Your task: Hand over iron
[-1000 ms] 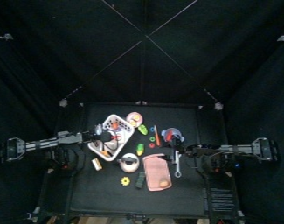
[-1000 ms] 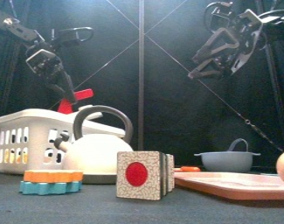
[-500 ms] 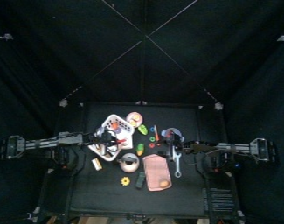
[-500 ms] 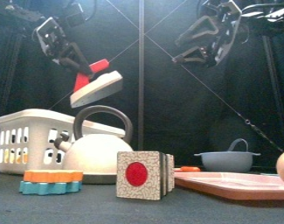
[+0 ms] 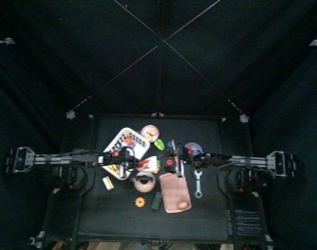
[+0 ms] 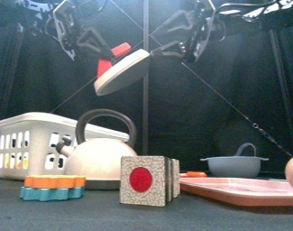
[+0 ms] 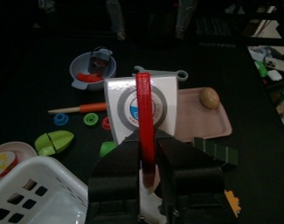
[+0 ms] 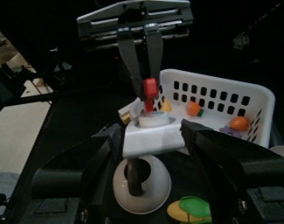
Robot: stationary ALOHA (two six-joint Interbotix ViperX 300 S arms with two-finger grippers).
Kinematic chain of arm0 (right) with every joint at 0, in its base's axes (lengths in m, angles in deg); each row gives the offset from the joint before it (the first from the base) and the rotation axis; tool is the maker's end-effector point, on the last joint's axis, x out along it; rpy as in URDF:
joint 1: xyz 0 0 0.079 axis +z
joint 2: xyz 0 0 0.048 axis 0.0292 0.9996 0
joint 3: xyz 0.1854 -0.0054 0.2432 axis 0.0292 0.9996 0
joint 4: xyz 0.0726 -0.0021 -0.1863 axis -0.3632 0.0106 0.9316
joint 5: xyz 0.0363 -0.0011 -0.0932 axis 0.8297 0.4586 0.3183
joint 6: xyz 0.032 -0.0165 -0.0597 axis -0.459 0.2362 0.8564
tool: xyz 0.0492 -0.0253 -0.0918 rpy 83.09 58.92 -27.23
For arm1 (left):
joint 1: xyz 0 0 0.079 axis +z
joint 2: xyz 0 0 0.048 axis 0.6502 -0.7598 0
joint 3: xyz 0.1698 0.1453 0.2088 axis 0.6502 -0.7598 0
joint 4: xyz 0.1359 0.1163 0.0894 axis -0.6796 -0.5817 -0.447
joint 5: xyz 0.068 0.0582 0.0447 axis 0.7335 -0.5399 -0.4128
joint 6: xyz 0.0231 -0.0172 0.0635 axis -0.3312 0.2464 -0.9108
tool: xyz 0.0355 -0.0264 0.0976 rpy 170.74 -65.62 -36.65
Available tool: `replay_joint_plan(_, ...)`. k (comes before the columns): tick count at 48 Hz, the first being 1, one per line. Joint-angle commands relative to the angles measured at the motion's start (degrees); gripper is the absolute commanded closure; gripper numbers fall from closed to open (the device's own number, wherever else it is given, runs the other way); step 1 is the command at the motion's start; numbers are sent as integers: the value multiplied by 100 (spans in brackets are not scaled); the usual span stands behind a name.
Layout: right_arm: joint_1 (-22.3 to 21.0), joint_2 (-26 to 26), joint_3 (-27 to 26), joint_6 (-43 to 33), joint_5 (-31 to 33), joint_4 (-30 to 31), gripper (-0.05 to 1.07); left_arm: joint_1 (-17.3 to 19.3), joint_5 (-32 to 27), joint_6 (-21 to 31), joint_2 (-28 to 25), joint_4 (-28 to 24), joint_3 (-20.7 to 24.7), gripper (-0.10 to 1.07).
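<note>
My right gripper will next grab the iron by its red handle (image 8: 150,90). It will take over the iron (image 8: 150,138) that way in the handover.
The iron (image 6: 122,70), white with a red handle, hangs tilted high above the table. My left gripper (image 6: 104,56) is shut on its red handle, which the left wrist view shows between the jaws (image 7: 142,166) above the white iron body (image 7: 124,105). My right gripper (image 6: 175,41) is open, just right of the iron at the same height. In the right wrist view the wide jaws (image 8: 154,133) stand on either side of the iron (image 8: 150,138) without touching it. From above, both grippers meet over the table's middle, left (image 5: 132,156) and right (image 5: 174,161).
Below stand a white basket (image 6: 26,144), a white kettle (image 6: 95,152), a block with a red dot (image 6: 146,179), a pink board (image 6: 239,191), a grey pot (image 6: 233,165) and stacked orange and blue gears (image 6: 52,188).
My left gripper has lifted the iron higher and carried it right toward the middle. The right gripper has moved left, closing in on the iron.
</note>
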Motion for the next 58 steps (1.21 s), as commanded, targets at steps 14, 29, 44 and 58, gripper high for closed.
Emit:
replay_joint_plan(14,-18,677,-659,9,-229,79,12,-62,290,-18,-308,-26,264,54)
replay_joint_plan(29,-9,1020,-888,9,-229,79,13,-79,343,-18,-334,-35,264,54)
replay_joint_plan(44,-9,1187,-1037,9,-229,70,15,-88,404,-18,-334,-132,255,54)
replay_joint_plan(58,-9,1230,-1063,0,-229,79,38,-88,404,-18,-334,-185,246,54)
